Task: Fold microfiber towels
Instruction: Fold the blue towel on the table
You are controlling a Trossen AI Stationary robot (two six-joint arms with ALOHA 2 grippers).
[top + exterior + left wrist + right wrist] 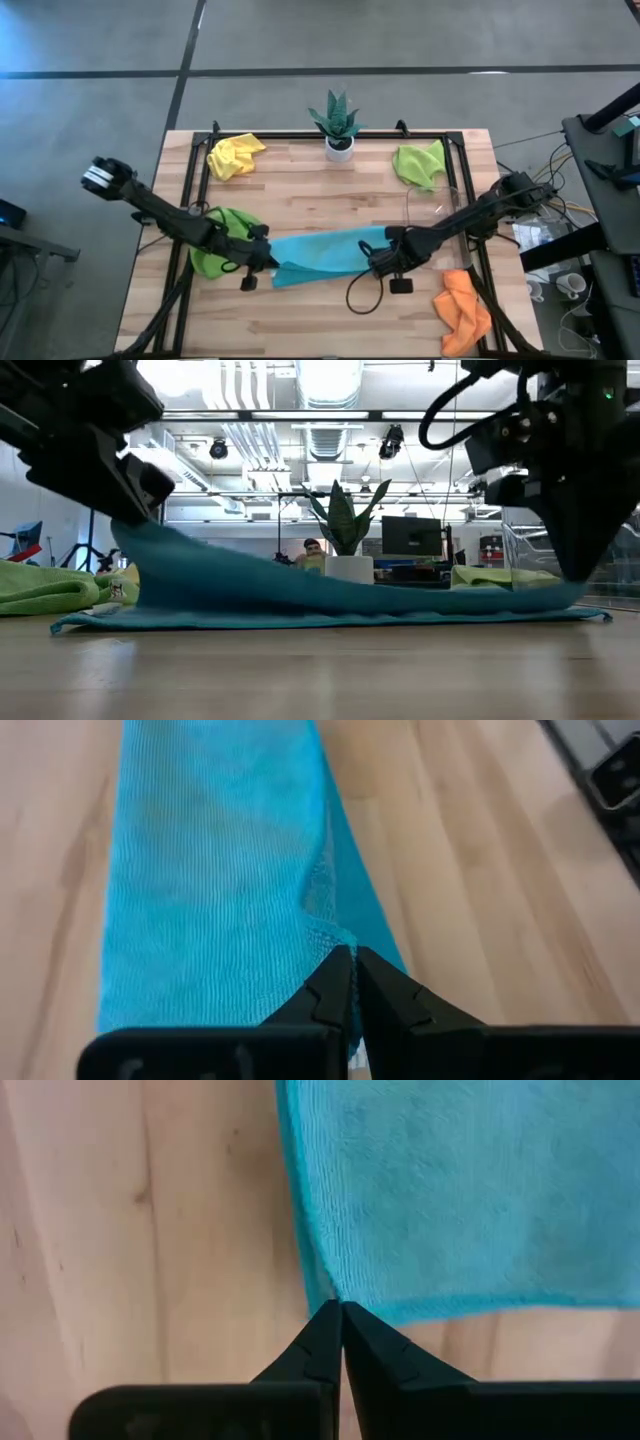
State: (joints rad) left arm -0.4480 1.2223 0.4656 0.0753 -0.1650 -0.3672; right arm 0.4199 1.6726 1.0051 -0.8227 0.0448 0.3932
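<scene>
The blue towel's pinched corner (340, 1295) lies low over the lower layer's hem (298, 1215). The towel would stay folded, so my right gripper needs to open its fingers.
The light blue towel (325, 255) lies stretched across the table's middle. My left gripper (262, 262) is shut on its left end, raised above the table (135, 520). My right gripper (380, 258) is shut on its right end, low at the table (575, 575). A lime green towel (222, 250) lies bunched under my left arm. The yellow towel (235, 155) is at the far left, the second lime green towel (420, 163) at the far right, and the orange towel (463, 310) at the near right. My left gripper pinches the blue towel's left end at its hemmed edge (322, 925) between its two fingers. That end is lifted off the table; the cloth slopes down from the fingers (200, 565) to the part lying flat. My right gripper pinches a corner of the blue towel's right end (330, 1290) between its fingertips, coming from above and the right. That end stays low, at or just above the wood (560, 595).
A small potted plant (338, 125) stands at the far middle edge. A clear plastic tray (440, 210) sits right of centre, near my right arm. A black frame (300, 135) runs along the table's far and side edges.
</scene>
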